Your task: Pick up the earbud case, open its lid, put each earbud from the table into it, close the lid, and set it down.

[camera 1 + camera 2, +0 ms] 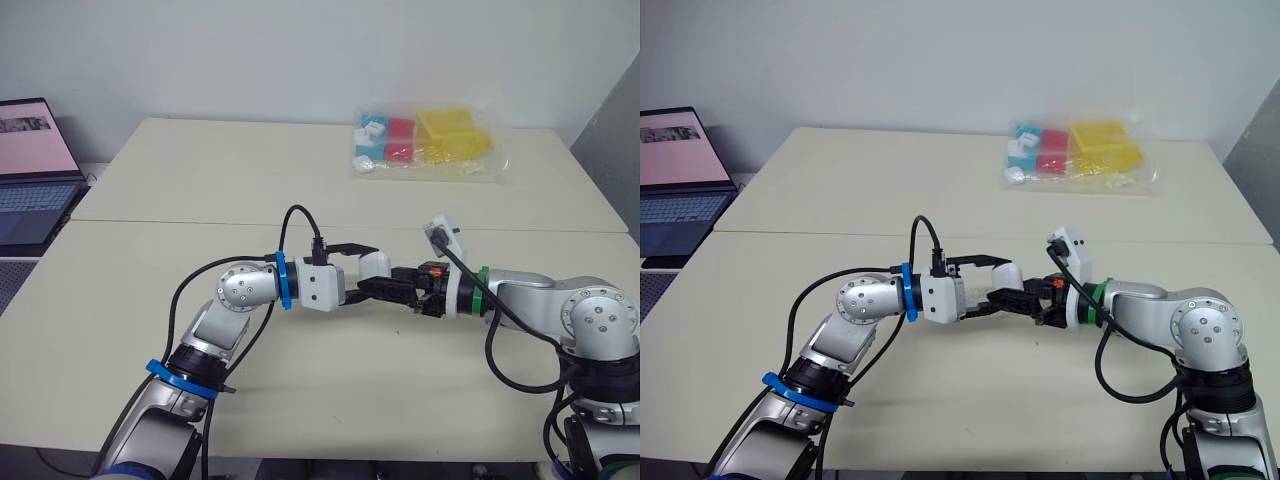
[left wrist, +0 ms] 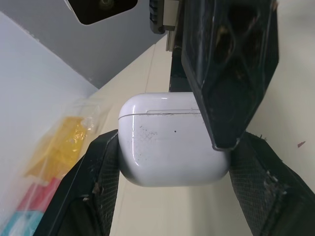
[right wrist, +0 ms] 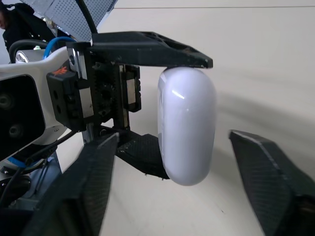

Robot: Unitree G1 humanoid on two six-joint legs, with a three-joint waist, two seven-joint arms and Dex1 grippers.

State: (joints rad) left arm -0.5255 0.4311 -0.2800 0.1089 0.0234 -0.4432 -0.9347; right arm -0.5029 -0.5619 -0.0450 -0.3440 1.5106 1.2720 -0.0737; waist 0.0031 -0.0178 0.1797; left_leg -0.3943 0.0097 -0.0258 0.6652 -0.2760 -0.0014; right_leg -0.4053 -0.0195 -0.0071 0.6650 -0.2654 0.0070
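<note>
Next, my right gripper grabs the white earbud case (image 2: 167, 142) by its long sides, since my left gripper's fingers already cover both rounded ends.
The white earbud case (image 2: 167, 142) hangs above the middle of the cream table (image 1: 200, 180), pinched between the two black fingers of my left gripper (image 1: 368, 268). Its lid seam is a thin closed line. My right gripper (image 3: 173, 135) faces it from the opposite side, open, with one finger on either side of the case (image 3: 187, 123) and a gap on each side. In the left wrist view one right finger (image 2: 226, 64) overlaps the lid end of the case.
A clear bag of coloured blocks (image 1: 425, 143) lies at the far right of the table. An open laptop (image 1: 30, 170) stands off the table's left edge. A seam runs across the tabletop behind the arms.
</note>
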